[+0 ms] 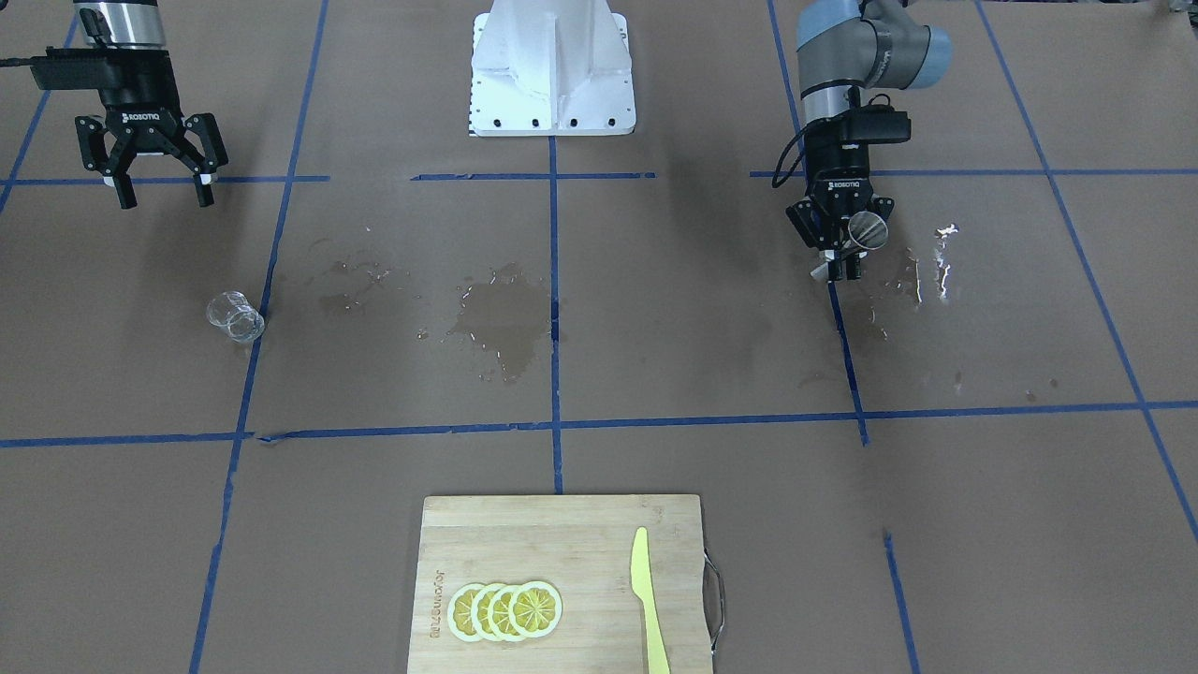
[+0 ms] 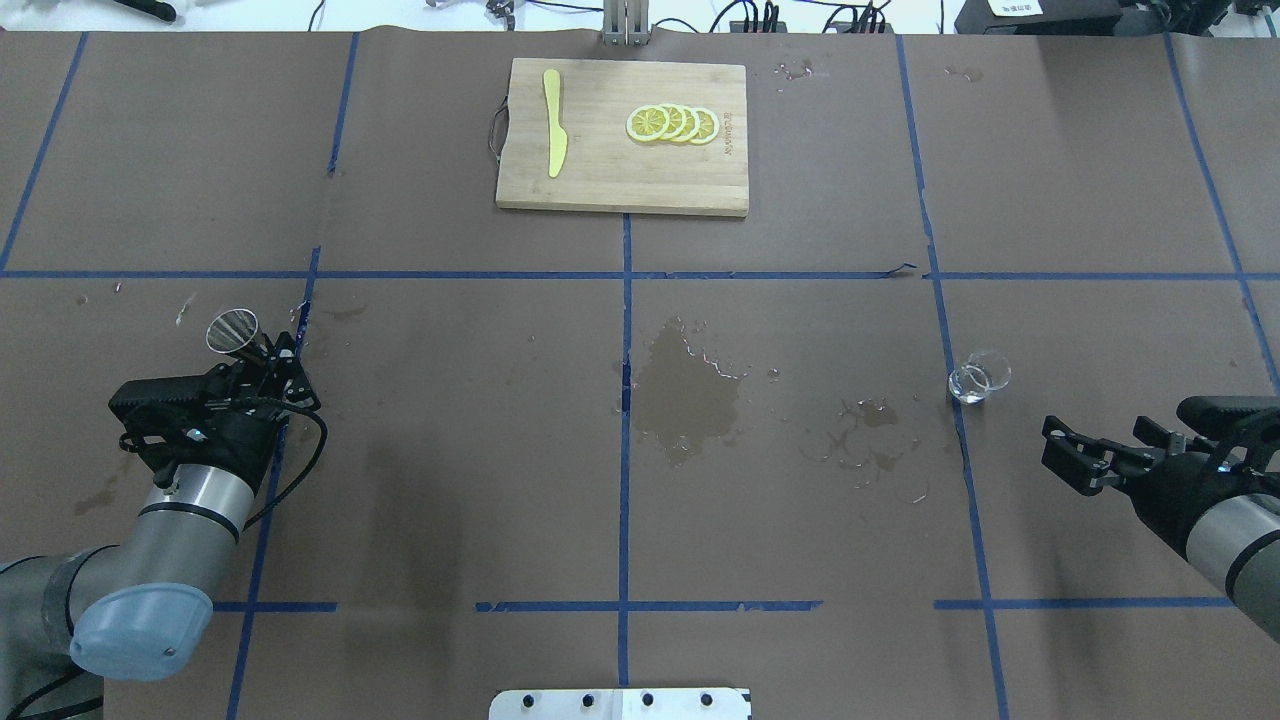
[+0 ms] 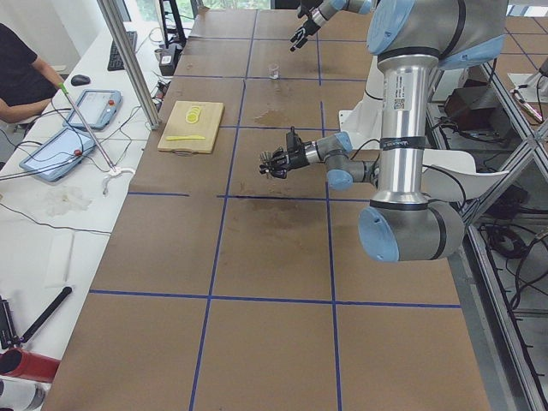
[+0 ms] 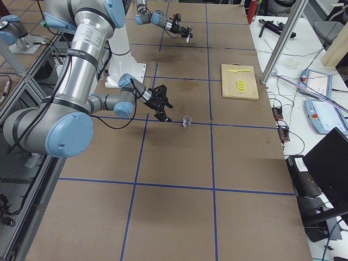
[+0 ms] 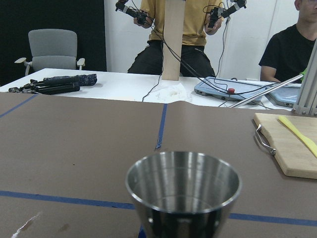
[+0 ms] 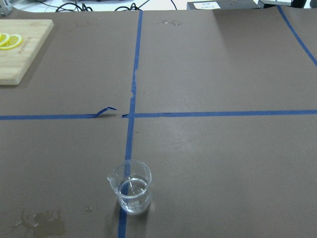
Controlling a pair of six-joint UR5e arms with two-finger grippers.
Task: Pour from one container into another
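Note:
My right gripper will next take hold of the beaker by its round body (image 1: 240, 325), so that the clear glass beaker's open rim (image 1: 226, 303) stays free for pouring.
The metal jigger (image 2: 232, 331) hangs above the table's left side with my left gripper (image 2: 264, 352) shut on its narrow waist. It is tilted, and its open cone (image 1: 869, 229) shows in the front-facing view. The same cone (image 5: 183, 191) fills the bottom of the left wrist view, where no fingers show. The clear glass beaker (image 2: 979, 377) stands upright on the table at the right, on a blue tape line, with a little liquid in it (image 6: 131, 187). My right gripper (image 2: 1070, 452) hovers open and empty, short of the beaker (image 1: 235, 315) on the robot's side.
A wooden cutting board (image 2: 600, 175) at the far middle edge carries lemon slices (image 2: 672, 123) and a yellow knife (image 2: 553, 136). Wet stains (image 2: 690, 392) spread over the brown paper at the centre. The robot's white base (image 1: 552, 70) sits at the near edge.

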